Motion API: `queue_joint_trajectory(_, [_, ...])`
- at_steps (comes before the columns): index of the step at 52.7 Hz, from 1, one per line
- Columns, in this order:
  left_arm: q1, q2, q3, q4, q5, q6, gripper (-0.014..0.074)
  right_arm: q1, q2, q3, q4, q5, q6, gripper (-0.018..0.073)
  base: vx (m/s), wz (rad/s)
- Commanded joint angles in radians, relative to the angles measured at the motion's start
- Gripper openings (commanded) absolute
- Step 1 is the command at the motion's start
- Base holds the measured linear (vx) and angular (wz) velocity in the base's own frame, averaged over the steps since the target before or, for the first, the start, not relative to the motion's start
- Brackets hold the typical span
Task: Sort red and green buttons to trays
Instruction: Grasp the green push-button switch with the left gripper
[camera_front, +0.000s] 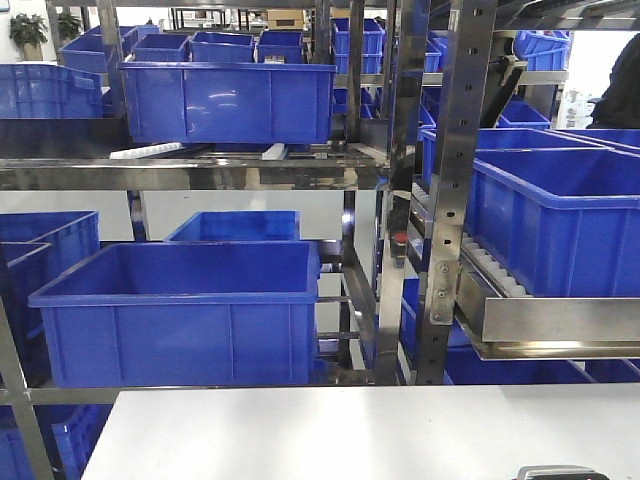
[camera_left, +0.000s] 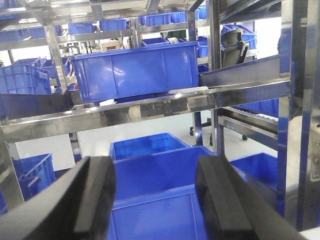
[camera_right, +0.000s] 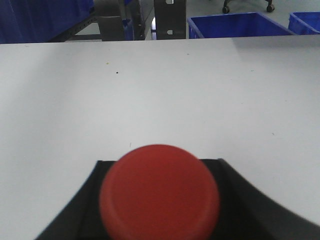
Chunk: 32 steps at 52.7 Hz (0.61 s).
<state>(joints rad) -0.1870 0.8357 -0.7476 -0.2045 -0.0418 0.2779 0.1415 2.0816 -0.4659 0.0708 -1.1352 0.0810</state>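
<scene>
Next, my left gripper takes hold of the green button by its body beneath the cap to sort it to the button's tray.
The red button (camera_right: 159, 192) fills the bottom of the right wrist view, its round cap facing the camera. My right gripper (camera_right: 160, 163) is shut on it, with black fingers (camera_right: 80, 210) on both sides, above the white table (camera_right: 160, 90). In the left wrist view my left gripper (camera_left: 156, 182) is open and holds nothing. Its two black fingers (camera_left: 85, 200) stand wide apart, raised and facing the racks. The green button and the trays are out of view.
Steel racks (camera_front: 455, 200) with several deep blue crates (camera_front: 185, 310) stand behind the white table (camera_front: 350, 435). More blue crates (camera_right: 237, 25) sit on the floor beyond the table's far edge. A blue crate (camera_left: 160, 215) stands on the rack ahead of the left gripper.
</scene>
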Motion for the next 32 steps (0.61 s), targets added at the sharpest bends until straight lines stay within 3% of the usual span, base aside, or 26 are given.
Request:
queue_joint_trajectory(1, [0.001,-0.003,-0.04,-0.01,-0.07,-0.003,0.0494,-0.002,-0.039,0.004,-0.023,-0.185,-0.009,0.0026,0.0,0.0])
queue_joint_trajectory(2, [0.001,-0.003,-0.04,-0.01,-0.066,-0.003,0.0494,-0.002,-0.04,0.008,-0.029,-0.19,-0.009,-0.0019,0.0,0.0])
queue_joint_trajectory(14, [0.001,0.0,-0.04,-0.009,0.042,-0.001,0.0494,-0.002,-0.121,0.073,-0.227,-0.204,-0.016,-0.0013,0.0,0.0])
queue_joint_trajectory(24, [-0.009,0.088,0.028,-0.015,0.277,-0.002,0.0494,-0.002,-0.26,0.096,-0.32,-0.186,-0.015,-0.0011,0.0,0.0])
queue_joint_trajectory(27, [-0.016,0.122,0.088,-0.013,0.262,-0.001,0.0494,-0.002,-0.298,0.096,-0.326,-0.18,-0.015,-0.001,0.0,0.0])
queue_joint_trajectory(32, [-0.025,0.214,0.212,-0.009,0.126,0.019,0.0494,-0.002,-0.346,0.096,-0.326,-0.159,-0.012,-0.001,0.0,0.0])
